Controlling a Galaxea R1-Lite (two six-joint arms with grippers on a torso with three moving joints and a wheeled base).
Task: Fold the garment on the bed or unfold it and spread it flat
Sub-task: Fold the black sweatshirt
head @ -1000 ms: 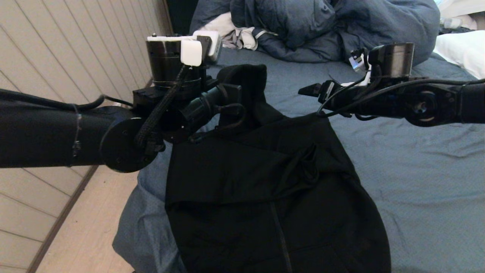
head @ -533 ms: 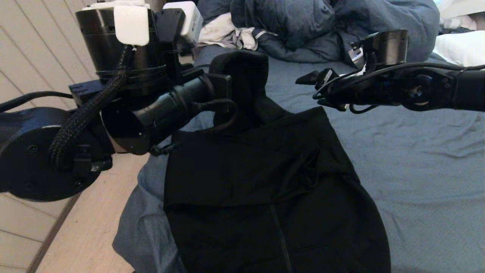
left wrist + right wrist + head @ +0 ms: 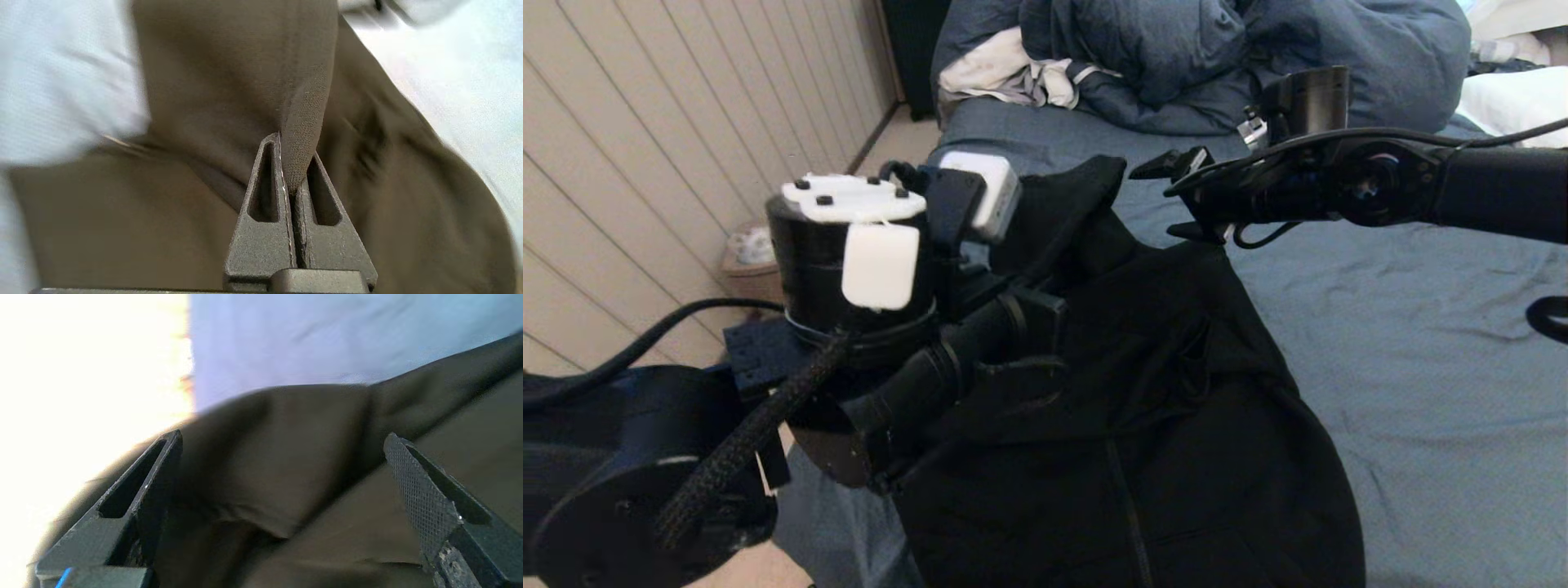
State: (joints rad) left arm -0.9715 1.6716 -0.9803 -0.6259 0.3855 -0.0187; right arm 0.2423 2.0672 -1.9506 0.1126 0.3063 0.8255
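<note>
My right gripper grabs the black zip-front garment by the right shoulder [image 3: 1220, 278] beside its lifted hood [image 3: 1076, 211] next, to fold the garment.
The black zip-front garment [image 3: 1160, 425] lies on the bed [image 3: 1421, 343] near its left edge, body flat and zipper running toward me. The hood is lifted off the sheet and stands up at the garment's far end [image 3: 1086, 196]. My left gripper [image 3: 294, 149] is shut on the hood's edge [image 3: 304, 118]; in the head view its wrist hides the fingers. My right gripper [image 3: 1176, 200] hovers open just above the garment's far right shoulder, with nothing between its fingers [image 3: 412, 486].
A puffy dark blue duvet [image 3: 1217, 57] and a white-grey cloth [image 3: 1005, 69] are heaped at the bed's far end, and a white pillow [image 3: 1519, 106] lies at far right. A panelled wall [image 3: 645, 163] and a small basket [image 3: 752, 261] are on the left.
My left arm rose, then swung down and to the right, carrying the gripped hood toward the garment's body. The right gripper drifted left and slightly up, staying open.
</note>
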